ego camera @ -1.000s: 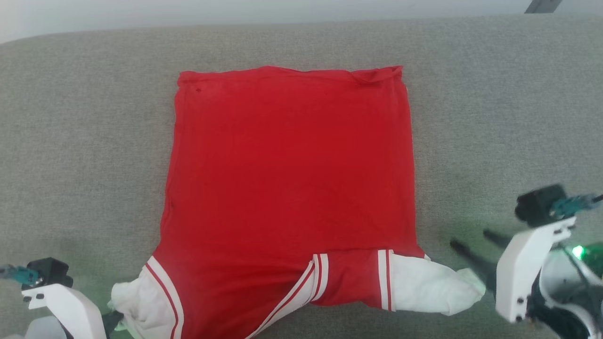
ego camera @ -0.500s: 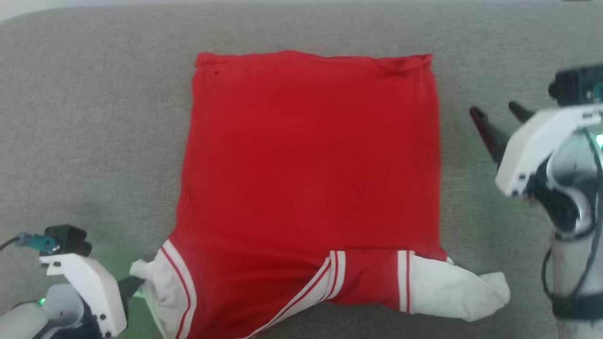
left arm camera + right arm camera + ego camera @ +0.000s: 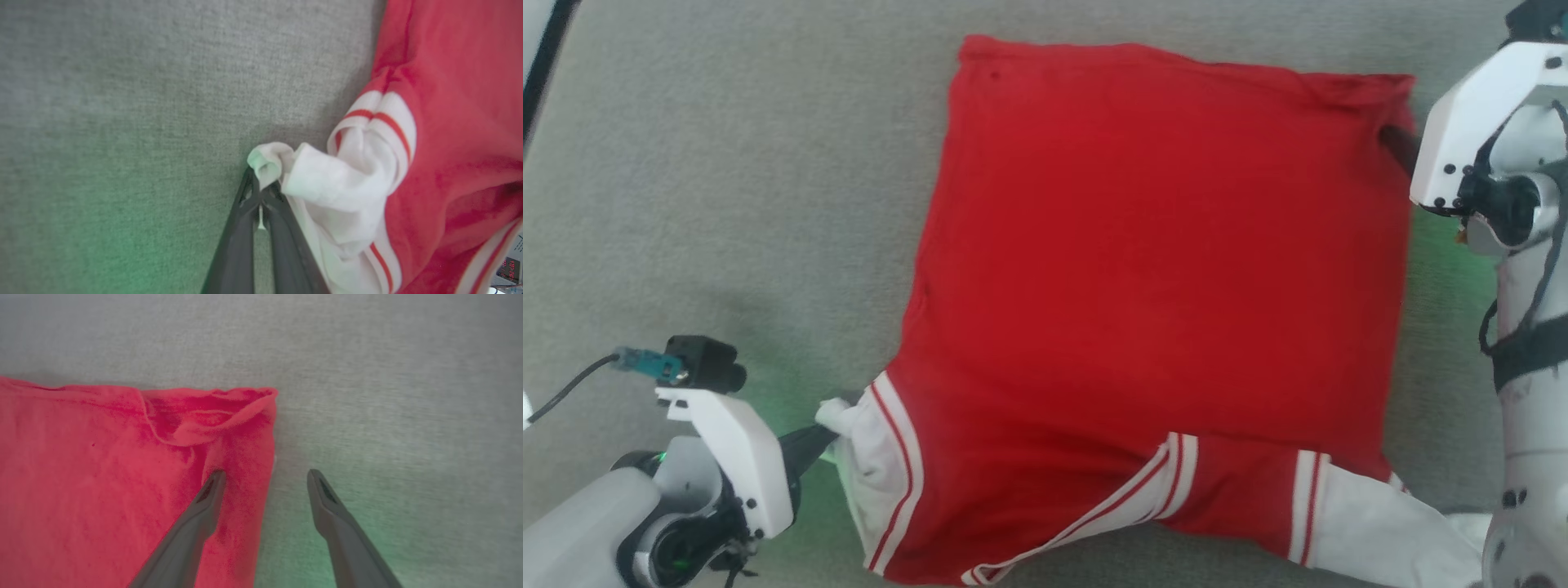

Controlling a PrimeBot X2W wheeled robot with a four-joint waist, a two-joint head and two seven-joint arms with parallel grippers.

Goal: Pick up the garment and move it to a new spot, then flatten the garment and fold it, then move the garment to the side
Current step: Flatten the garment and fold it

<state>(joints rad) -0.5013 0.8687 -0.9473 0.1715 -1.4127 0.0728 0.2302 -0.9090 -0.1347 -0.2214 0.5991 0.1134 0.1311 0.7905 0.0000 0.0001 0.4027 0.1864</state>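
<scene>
The shirt's hem curls up in a fold (image 3: 1361, 91) while its red body lies flat, so I will pinch the folded hem corner (image 3: 1397, 98) with my right gripper next.
The garment (image 3: 1160, 269) is a bright red shirt with white sleeves and striped trim, lying spread flat on the grey fabric surface (image 3: 727, 204), plain red face up. My left gripper (image 3: 823, 433) is at the lower left, shut on the tip of the white left sleeve (image 3: 265, 163), which is bunched between the gripper's tips (image 3: 259, 188). My right gripper (image 3: 265, 474) is open at the garment's far right corner (image 3: 245, 404). One finger (image 3: 212, 490) is over the red cloth, the other (image 3: 322, 494) over bare grey. The other white sleeve (image 3: 1388, 531) lies at the lower right.
Grey surface stretches wide to the left of the garment and beyond its far edge. My right arm (image 3: 1527, 392) runs down the right edge of the head view. A dark strip (image 3: 547, 57) crosses the top left corner.
The head camera has shifted, so the garment sits further right in the picture. My right gripper went from beside the right sleeve up to the far right corner. The left stays shut on the sleeve.
</scene>
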